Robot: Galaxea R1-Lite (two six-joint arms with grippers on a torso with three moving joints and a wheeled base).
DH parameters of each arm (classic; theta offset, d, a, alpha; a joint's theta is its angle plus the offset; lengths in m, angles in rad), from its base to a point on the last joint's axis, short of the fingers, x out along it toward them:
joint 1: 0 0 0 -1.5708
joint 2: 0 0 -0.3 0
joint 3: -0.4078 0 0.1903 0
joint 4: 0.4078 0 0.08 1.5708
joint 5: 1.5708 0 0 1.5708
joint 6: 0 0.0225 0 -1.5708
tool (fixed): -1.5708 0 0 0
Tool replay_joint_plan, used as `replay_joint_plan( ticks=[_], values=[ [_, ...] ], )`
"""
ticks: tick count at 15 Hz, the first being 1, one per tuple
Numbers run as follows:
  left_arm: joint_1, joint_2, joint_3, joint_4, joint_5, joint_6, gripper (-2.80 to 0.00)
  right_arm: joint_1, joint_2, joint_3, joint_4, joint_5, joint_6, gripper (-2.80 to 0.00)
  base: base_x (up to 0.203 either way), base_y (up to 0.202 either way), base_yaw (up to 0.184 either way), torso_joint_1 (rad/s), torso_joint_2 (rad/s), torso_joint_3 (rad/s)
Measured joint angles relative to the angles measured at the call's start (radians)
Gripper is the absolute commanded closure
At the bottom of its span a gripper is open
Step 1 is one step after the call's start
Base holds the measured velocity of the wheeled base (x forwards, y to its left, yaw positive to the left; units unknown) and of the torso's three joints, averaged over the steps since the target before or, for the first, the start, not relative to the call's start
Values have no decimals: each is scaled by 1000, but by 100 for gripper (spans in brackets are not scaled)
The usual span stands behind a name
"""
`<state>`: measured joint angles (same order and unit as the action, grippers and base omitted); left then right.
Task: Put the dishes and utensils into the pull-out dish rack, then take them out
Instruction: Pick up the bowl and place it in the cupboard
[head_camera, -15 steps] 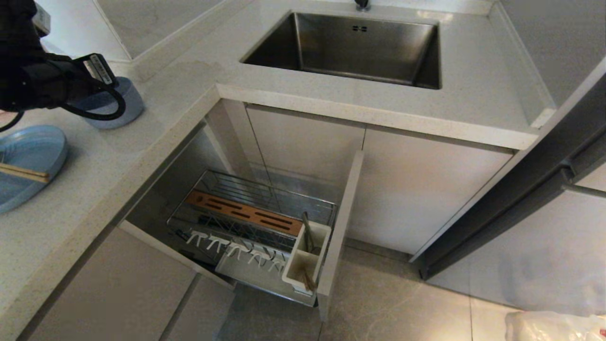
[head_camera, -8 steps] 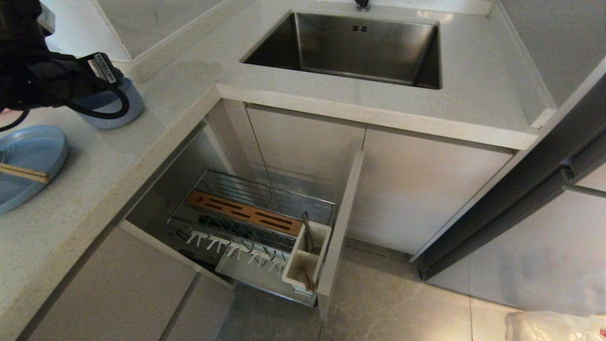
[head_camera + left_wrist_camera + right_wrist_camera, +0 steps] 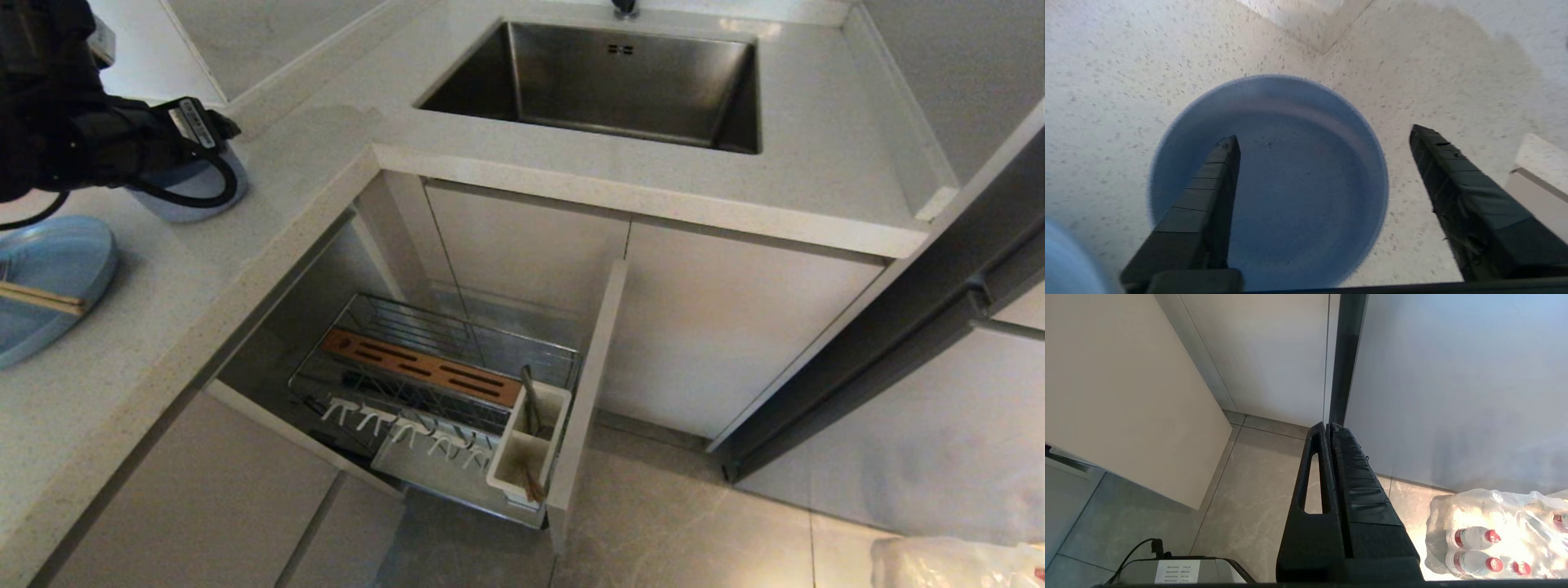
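Observation:
I need to grab the small pale-blue bowl by its rim (image 3: 237,158) with my left gripper next, so that I can load it into the pull-out dish rack (image 3: 424,384).
A small pale-blue bowl (image 3: 222,181) stands on the countertop at the far left, and my left arm (image 3: 98,143) reaches over it. My left gripper (image 3: 1322,134) hangs open above the bowl (image 3: 1298,192), one finger over its inside and the other outside the rim over the counter. Nothing is held. The pale-blue plate (image 3: 57,261) lies nearer the left edge with wooden chopsticks (image 3: 45,298) across it. The pull-out dish rack (image 3: 424,384) stands open below the counter, and a silver utensil (image 3: 529,400) is upright in its white cup (image 3: 522,457). My right gripper (image 3: 1329,426) is shut and parked over the floor.
A steel sink (image 3: 604,82) is set in the counter at the back. The rack's beige front panel (image 3: 588,384) juts out over the floor. A wrapped pack of water bottles (image 3: 1494,535) lies on the floor at the right. A wall corner rises just behind the bowl.
My left arm has shifted a little to the right over the bowl. The bowl, the plate and the rack have stayed where they were.

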<state>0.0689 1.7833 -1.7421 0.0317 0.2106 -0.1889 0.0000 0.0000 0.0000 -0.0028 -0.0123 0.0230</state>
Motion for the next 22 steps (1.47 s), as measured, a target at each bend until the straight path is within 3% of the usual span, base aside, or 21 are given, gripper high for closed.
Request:
replay_joint_plan(
  ticks=[11,12,22],
  values=[
    [-19,48,-14,0,0,0,-280,0,0,0,0,0,0,0,0,0,0,0,0,0],
    [-19,48,-14,-1,0,0,0,0,0,0,0,0,0,0,0,0,0,0,0,0],
    [-19,41,-12,-4,15,2,0,0,0,0,0,0,0,0,0,0,0,0,0,0]
  ],
)
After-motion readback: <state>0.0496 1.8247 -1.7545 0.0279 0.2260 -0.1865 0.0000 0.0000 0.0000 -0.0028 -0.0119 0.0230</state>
